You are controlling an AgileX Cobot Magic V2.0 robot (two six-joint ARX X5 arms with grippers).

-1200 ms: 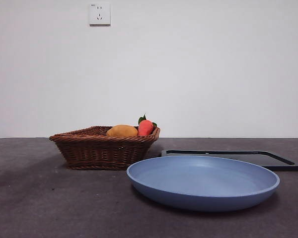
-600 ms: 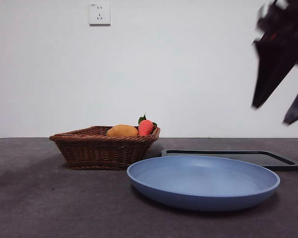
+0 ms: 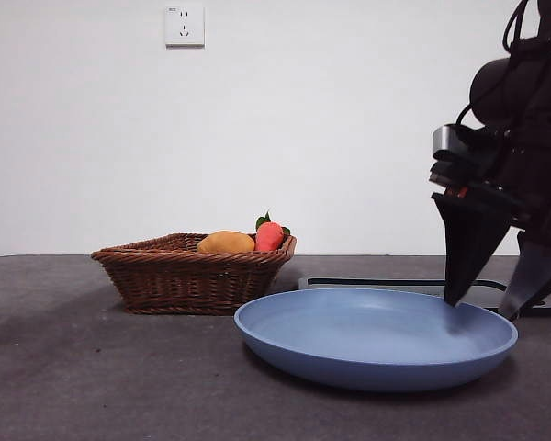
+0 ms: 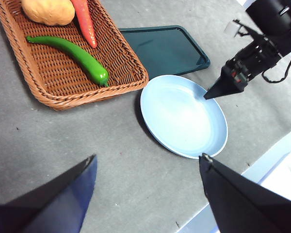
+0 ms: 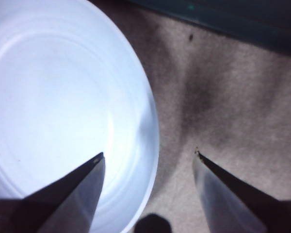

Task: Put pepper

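The right gripper picks up the blue plate by its rim (image 5: 148,141) next, to move it onto the dark tray (image 5: 242,19) for the pepper.
The pepper (image 4: 77,54), glossy green and long, lies in the wicker basket (image 4: 121,82); from the front the basket (image 3: 179,276) wall hides it. My right gripper (image 3: 479,310) stands open low at the right rim of the blue plate (image 3: 376,344), one jaw over the plate (image 5: 53,97) and one over the table, the rim between them (image 5: 148,153). My left gripper (image 4: 148,157) hangs open and empty high above the table, well away from the basket and plate (image 4: 184,116).
In the basket, beside the pepper, lie a red-orange carrot (image 3: 269,236) and a lumpy yellow-orange thing (image 3: 225,243). A dark flat tray (image 3: 496,292) lies behind the plate, by the right arm (image 4: 252,53). The table edge runs near the plate in the left wrist view.
The right arm came in from the upper right and dropped down to the plate's right rim. Basket, plate and tray have not moved.
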